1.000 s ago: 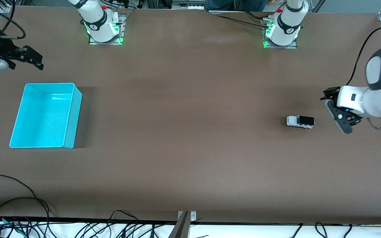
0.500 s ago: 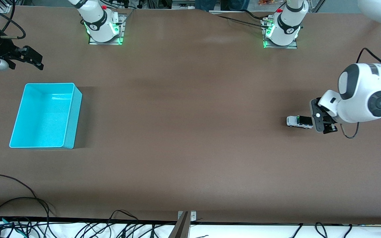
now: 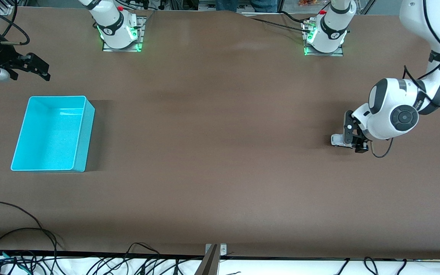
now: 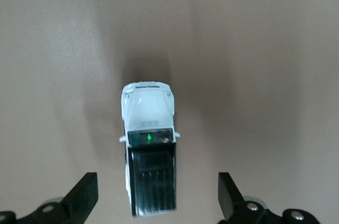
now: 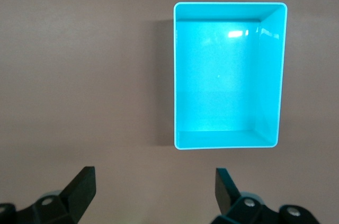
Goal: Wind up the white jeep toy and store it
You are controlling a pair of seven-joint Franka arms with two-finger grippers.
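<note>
My left gripper's fingers are above the jeep's black roof [image 4: 152, 179], so they would miss the roof if I closed now. My left gripper should go lower first, then close on the roof.
The white jeep toy [image 3: 336, 139] stands on the brown table toward the left arm's end; only its white nose shows in the front view. In the left wrist view the jeep [image 4: 148, 147] shows whole, with white hood, black roof and green spot. My left gripper [image 3: 353, 137] hangs open over the jeep's rear, a finger on each side and not touching [image 4: 154, 195]. My right gripper [image 3: 33, 68] is open and empty above the table at the right arm's end, beside the cyan bin [image 3: 82, 133]. The bin [image 5: 275, 75] is empty.
Loose black cables [image 3: 21, 233] lie along the table edge nearest the front camera. The two arm bases [image 3: 118, 28] stand at the table's edge farthest from the front camera.
My left gripper has come down over the jeep's rear, covering its black roof in the front view. The jeep, the bin and the right arm have not moved.
</note>
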